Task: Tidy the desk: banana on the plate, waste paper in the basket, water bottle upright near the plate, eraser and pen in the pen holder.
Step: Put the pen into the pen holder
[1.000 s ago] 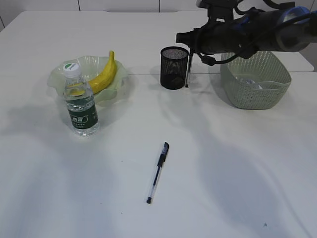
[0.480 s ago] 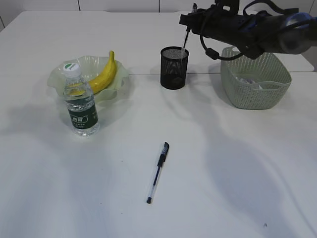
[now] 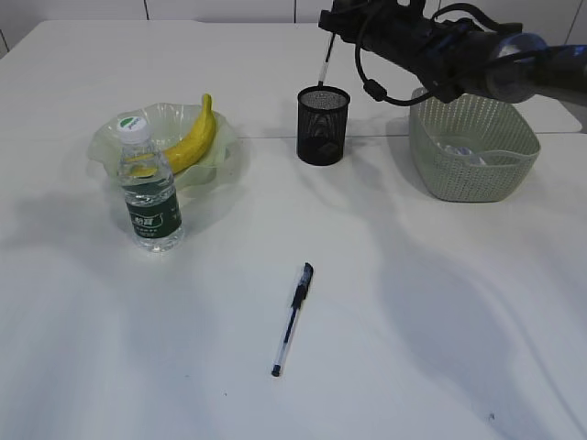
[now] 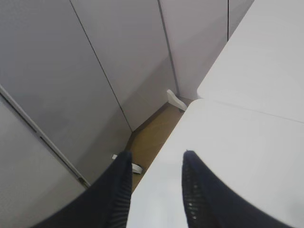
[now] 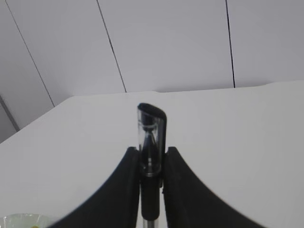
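The pen's lower end (image 3: 321, 83) is level with the pen holder's rim (image 3: 323, 95), so the pen comes down inside next, before my right gripper releases it.
My right gripper (image 3: 328, 26) is shut on a clear pen with a black cap (image 3: 323, 70) (image 5: 151, 135). The pen hangs nearly upright with its lower end at the mouth of the black mesh pen holder (image 3: 323, 126). A second pen (image 3: 293, 316) lies on the desk (image 3: 440, 312) in front. The banana (image 3: 193, 137) lies in the pale green plate (image 3: 103, 147). Upright against the plate's front stands the water bottle (image 3: 151, 197). Something pale lies inside the basket (image 3: 472, 156). The eraser is not in view. My left gripper (image 4: 156, 154) is open and empty over the desk's edge (image 4: 161, 156).
The right arm (image 3: 459, 46) reaches leftward over the basket's back rim. The pen holder stands between plate and basket. In the left wrist view the floor (image 4: 149, 142) and grey wall panels (image 4: 71, 80) lie beyond the desk's corner.
The right gripper has risen and shifted left with the pen. The pen stood beside the holder's right side and now hangs over its mouth. Nothing else moved.
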